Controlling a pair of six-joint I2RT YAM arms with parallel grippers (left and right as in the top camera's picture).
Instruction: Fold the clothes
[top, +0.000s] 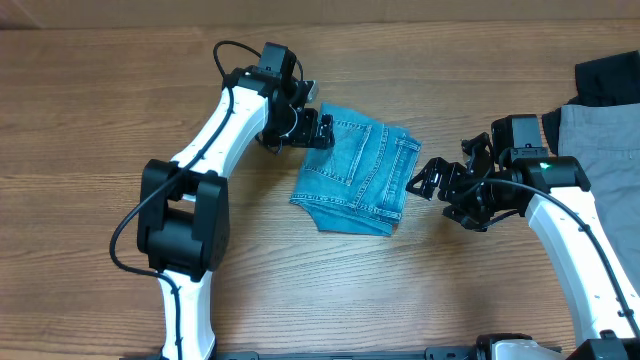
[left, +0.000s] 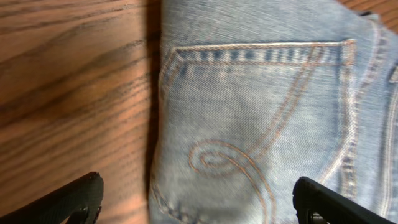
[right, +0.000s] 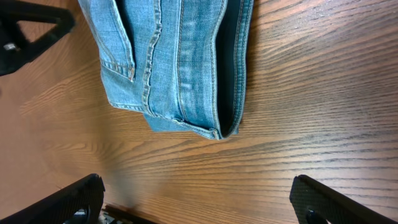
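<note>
My left gripper should next grab the jeans by the edge (top: 312, 151) (left: 158, 162) beside the back pocket, to set the jeans aside still folded.
The light blue denim jeans (top: 355, 170) lie folded in the middle of the table, a back pocket facing up. My left gripper (top: 322, 128) is open at the jeans' upper left corner. In the left wrist view its fingers (left: 199, 202) straddle the garment's edge, one over wood and one over the stitched pocket (left: 261, 118). My right gripper (top: 428, 182) is open and empty just right of the jeans. In the right wrist view it (right: 199, 202) is over bare wood, with the folded edge of the jeans (right: 180, 62) ahead.
Grey trousers (top: 600, 130) and a black garment (top: 608, 75) lie at the right edge of the table, behind my right arm. The left gripper's finger shows at the top left of the right wrist view (right: 25, 28).
</note>
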